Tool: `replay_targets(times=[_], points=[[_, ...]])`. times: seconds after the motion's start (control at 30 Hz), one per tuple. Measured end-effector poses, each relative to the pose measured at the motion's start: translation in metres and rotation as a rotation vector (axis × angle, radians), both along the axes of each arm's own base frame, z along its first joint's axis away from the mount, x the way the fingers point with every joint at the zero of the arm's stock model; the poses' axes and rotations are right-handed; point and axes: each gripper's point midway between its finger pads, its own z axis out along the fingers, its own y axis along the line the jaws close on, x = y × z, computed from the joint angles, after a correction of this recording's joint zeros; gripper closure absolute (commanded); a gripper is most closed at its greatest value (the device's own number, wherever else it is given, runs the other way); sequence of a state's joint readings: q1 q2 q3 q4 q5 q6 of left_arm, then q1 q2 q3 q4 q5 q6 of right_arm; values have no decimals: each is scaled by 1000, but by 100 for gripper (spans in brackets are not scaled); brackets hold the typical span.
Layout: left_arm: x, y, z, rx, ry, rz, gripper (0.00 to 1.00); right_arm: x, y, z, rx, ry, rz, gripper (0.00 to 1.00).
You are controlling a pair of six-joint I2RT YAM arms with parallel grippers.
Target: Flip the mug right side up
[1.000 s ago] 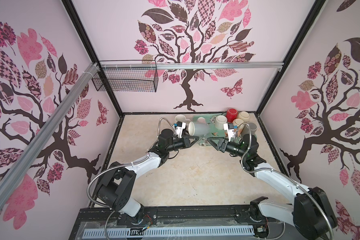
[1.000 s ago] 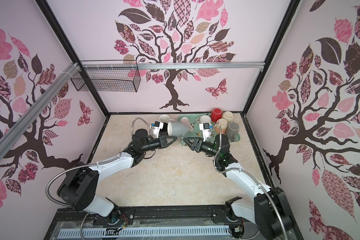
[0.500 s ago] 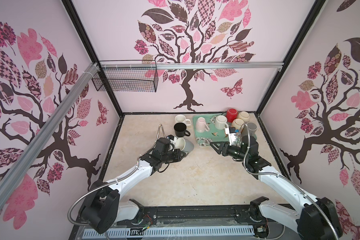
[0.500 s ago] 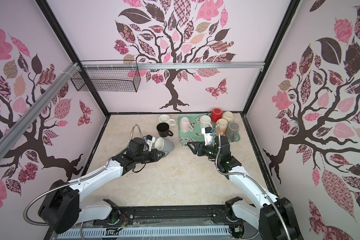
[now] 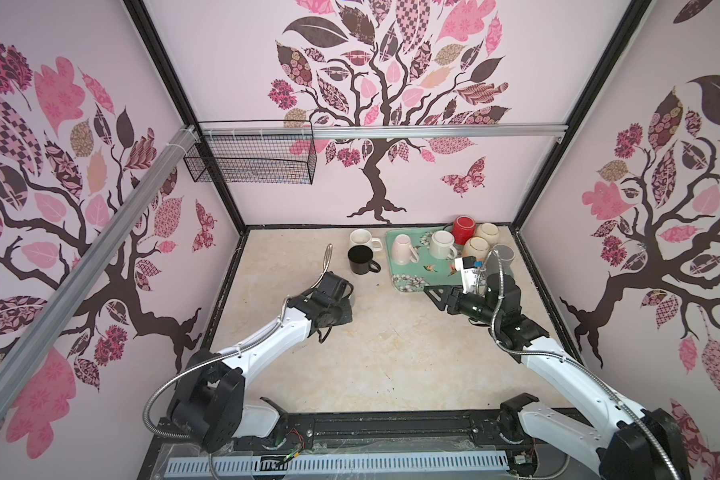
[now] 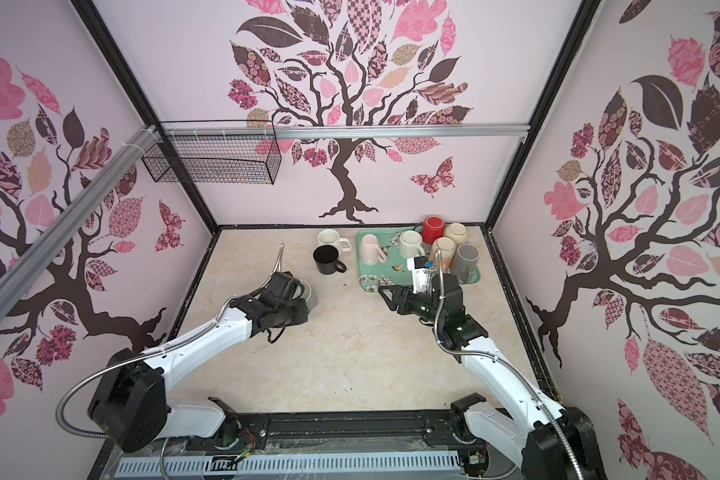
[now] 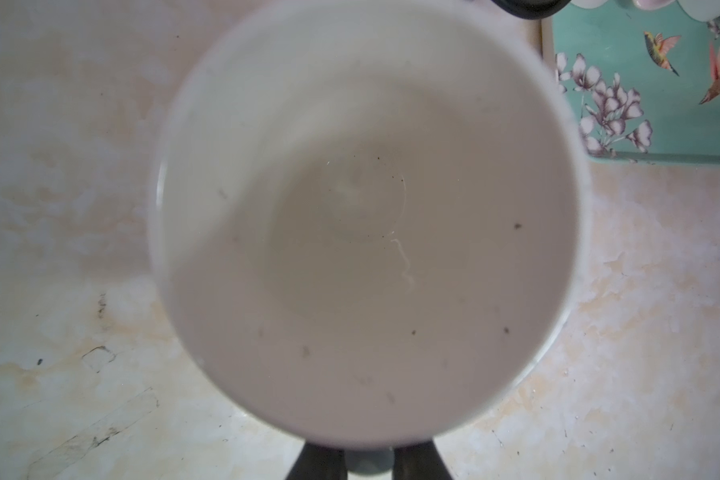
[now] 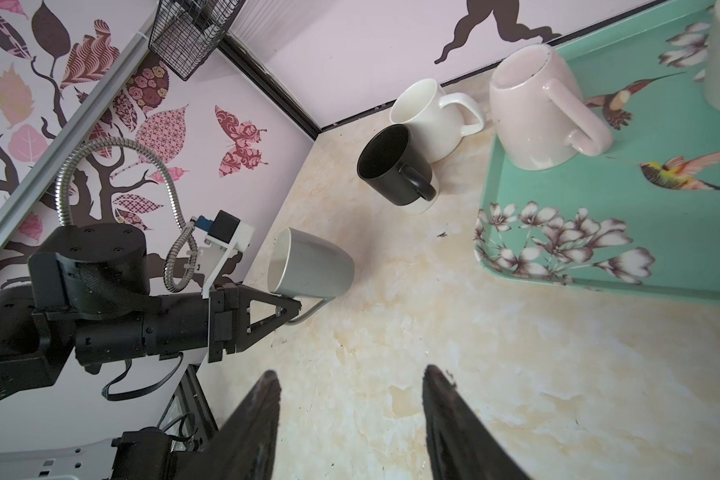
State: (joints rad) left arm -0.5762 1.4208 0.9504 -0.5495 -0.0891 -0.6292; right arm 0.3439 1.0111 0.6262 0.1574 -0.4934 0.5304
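Note:
The grey mug (image 7: 368, 208) is still a little above the table and not far enough out, so the robot should move the grey mug about 7 cm outward and lower it about 3 cm before it opens its left gripper.
The grey mug (image 8: 310, 266) with a white inside hangs by its handle from my left gripper (image 8: 296, 309), which is shut on that handle. In the left wrist view the mug's open mouth (image 7: 362, 216) fills the picture, with the tabletop around it and the grey handle between the dark fingers (image 7: 321, 461). The base points down at the table; I cannot tell whether it touches. In both top views the left gripper (image 5: 341, 309) (image 6: 298, 309) hides most of the mug (image 6: 310, 295). My right gripper (image 5: 433, 295) (image 6: 387, 297) (image 8: 350, 374) stands open and empty to the right.
A teal tray (image 5: 408, 282) (image 8: 599, 216) at the back right carries several upside-down mugs, among them a pink one (image 5: 402, 249) and a red one (image 5: 463, 228). A black mug (image 5: 360, 259) and a white mug (image 5: 362, 239) stand upright left of it. A wire basket (image 5: 250, 158) hangs on the back wall.
My left arm carried the grey mug from up beside the tray down and toward the front left, turning its mouth upward. The right gripper drew back from it and opened wider.

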Motion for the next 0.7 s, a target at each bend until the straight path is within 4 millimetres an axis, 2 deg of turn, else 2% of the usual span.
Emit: replay_targets(times=[0.17,0.4,0.7], points=[[13,-17,-6,20,26,34,100,-2,-1,-2,-5,11,-1,42],[30,-15,-18,72,62,135,100,-7,-4,3,-14,-8,-4,41],[45,-21,-28,82,92,209,100,-8,-6,-3,-35,11,-7,40]])
